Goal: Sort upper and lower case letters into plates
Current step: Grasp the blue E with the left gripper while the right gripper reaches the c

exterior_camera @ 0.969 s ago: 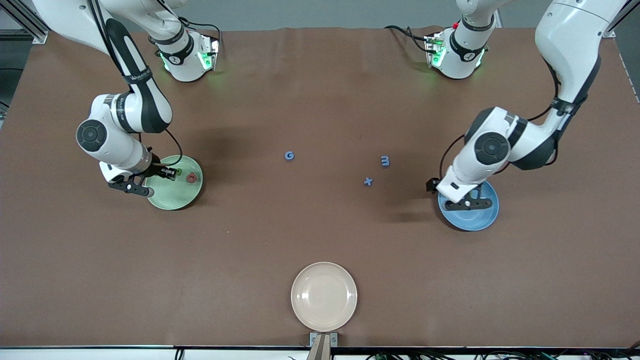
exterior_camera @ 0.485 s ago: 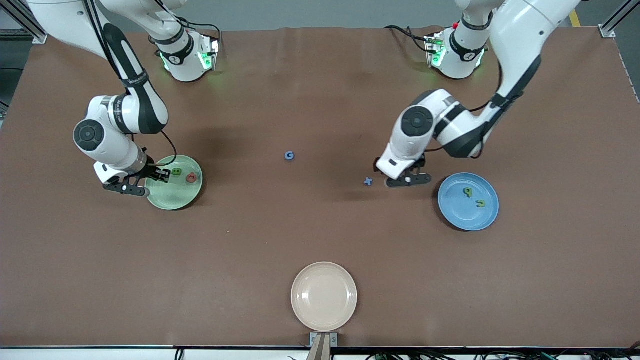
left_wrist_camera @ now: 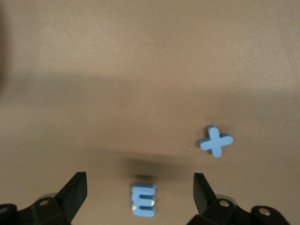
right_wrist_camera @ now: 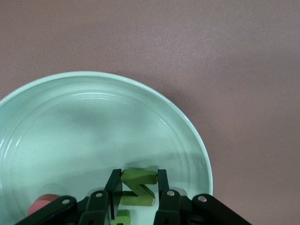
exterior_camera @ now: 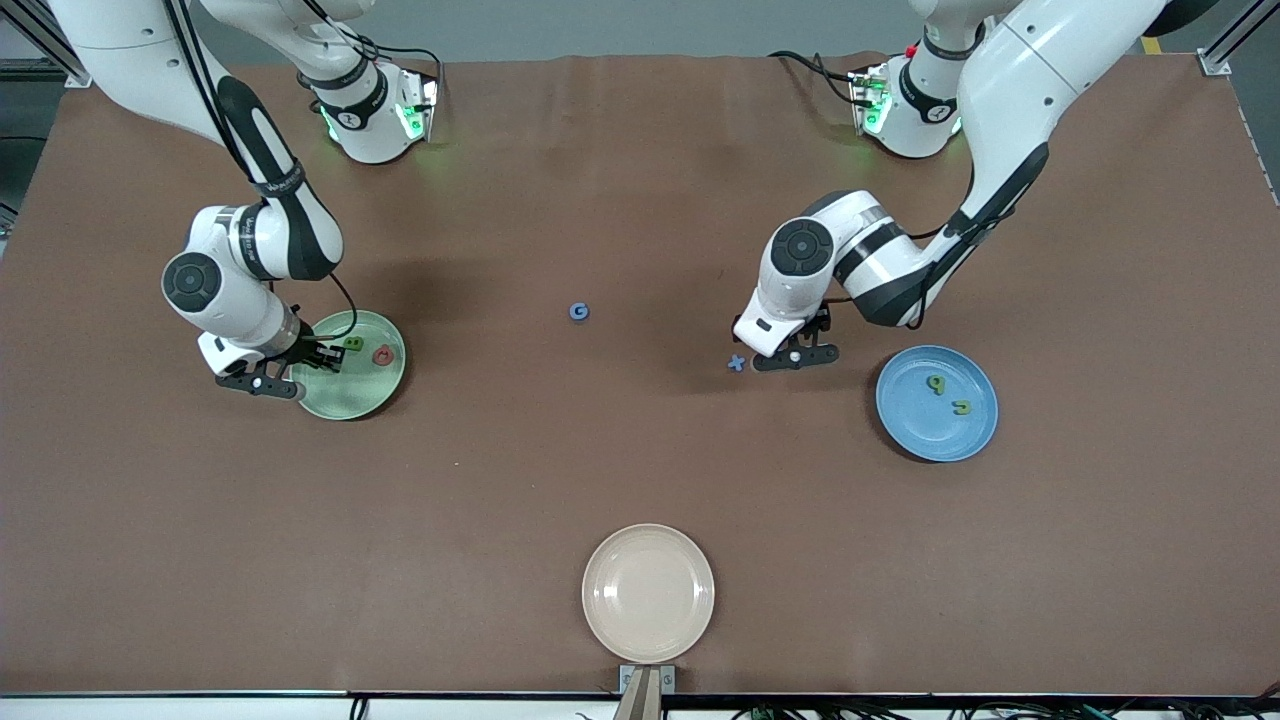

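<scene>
The blue m [left_wrist_camera: 143, 200] is below the fingers of my left gripper in the wrist view, so the gripper needs to go lower before it closes, as it would miss the m now.
My right gripper [exterior_camera: 325, 357] is low over the pale green plate [exterior_camera: 345, 400] and is shut on a green N [right_wrist_camera: 140, 190], one finger [right_wrist_camera: 114, 180] on each side. A green B [exterior_camera: 353, 343] and a red letter [exterior_camera: 383, 354] lie in that plate. My left gripper [exterior_camera: 785, 352] is open over a blue m [left_wrist_camera: 144, 199], which lies on the table between its fingers [left_wrist_camera: 75, 190]. A blue x [exterior_camera: 737, 363] lies beside it, and a blue G [exterior_camera: 579, 312] lies mid-table. The blue plate [exterior_camera: 975, 435] holds two green letters [exterior_camera: 935, 383].
A cream-beige plate [exterior_camera: 648, 592] lies near the table's edge closest to the front camera. The arm bases stand along the edge farthest from that camera. The brown tabletop [exterior_camera: 500, 480] lies between the plates.
My left arm has swung from over the blue plate to over the blue m, uncovering two green letters in that plate. My right gripper has stayed over the green plate, shifting slightly.
</scene>
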Robot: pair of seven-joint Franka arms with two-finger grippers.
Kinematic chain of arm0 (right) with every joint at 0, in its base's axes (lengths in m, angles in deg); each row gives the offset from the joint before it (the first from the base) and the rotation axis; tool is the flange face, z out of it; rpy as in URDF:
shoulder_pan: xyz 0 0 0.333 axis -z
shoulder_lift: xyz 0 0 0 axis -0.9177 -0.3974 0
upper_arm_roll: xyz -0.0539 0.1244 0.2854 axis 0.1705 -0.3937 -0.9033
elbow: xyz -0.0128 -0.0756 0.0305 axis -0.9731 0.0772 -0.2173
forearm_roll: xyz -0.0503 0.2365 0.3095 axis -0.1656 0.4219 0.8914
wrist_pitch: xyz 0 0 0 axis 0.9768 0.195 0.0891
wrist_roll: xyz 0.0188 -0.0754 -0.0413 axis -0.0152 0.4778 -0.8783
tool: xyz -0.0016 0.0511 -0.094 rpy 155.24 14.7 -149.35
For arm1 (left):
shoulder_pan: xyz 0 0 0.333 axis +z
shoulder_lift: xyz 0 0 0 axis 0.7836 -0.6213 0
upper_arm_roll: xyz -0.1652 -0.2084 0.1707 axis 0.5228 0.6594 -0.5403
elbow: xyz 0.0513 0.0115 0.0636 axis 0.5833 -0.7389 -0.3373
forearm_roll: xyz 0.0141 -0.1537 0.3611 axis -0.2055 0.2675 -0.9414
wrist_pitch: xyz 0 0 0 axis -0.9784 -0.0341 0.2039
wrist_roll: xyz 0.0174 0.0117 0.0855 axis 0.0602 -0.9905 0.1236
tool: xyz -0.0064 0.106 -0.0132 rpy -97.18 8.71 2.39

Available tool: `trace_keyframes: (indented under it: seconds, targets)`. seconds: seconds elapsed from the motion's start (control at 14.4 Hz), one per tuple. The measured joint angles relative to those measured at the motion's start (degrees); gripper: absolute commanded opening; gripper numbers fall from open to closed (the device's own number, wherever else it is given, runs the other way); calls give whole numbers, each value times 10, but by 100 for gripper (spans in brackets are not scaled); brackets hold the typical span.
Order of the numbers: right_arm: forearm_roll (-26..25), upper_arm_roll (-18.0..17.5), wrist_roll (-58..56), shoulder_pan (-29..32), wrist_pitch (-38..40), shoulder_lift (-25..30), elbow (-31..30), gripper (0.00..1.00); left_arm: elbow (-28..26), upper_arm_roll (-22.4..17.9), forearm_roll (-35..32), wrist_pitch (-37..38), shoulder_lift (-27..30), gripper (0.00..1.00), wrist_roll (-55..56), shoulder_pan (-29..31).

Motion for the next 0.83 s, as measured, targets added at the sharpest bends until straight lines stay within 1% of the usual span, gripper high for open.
trace_keyframes:
  seconds: [0.21,0.35,0.48,0.69,0.83]
  targets:
    - [0,0,0,0,6,0,9,100,-12,0,-1,-25,-9,91,15,2]
    - [1,-3,7,0,40,4,23,100,-24,0,-1,-37,-9,82,24,2]
    - [1,-10,42,-8,86,18,38,100,-37,0,-1,-40,-9,72,27,4]
    - [1,-16,157,-68,112,41,43,100,-49,0,-1,-43,-9,59,28,6]
    - [7,-19,251,-137,114,44,43,100,-51,0,-1,-45,-9,53,34,7]
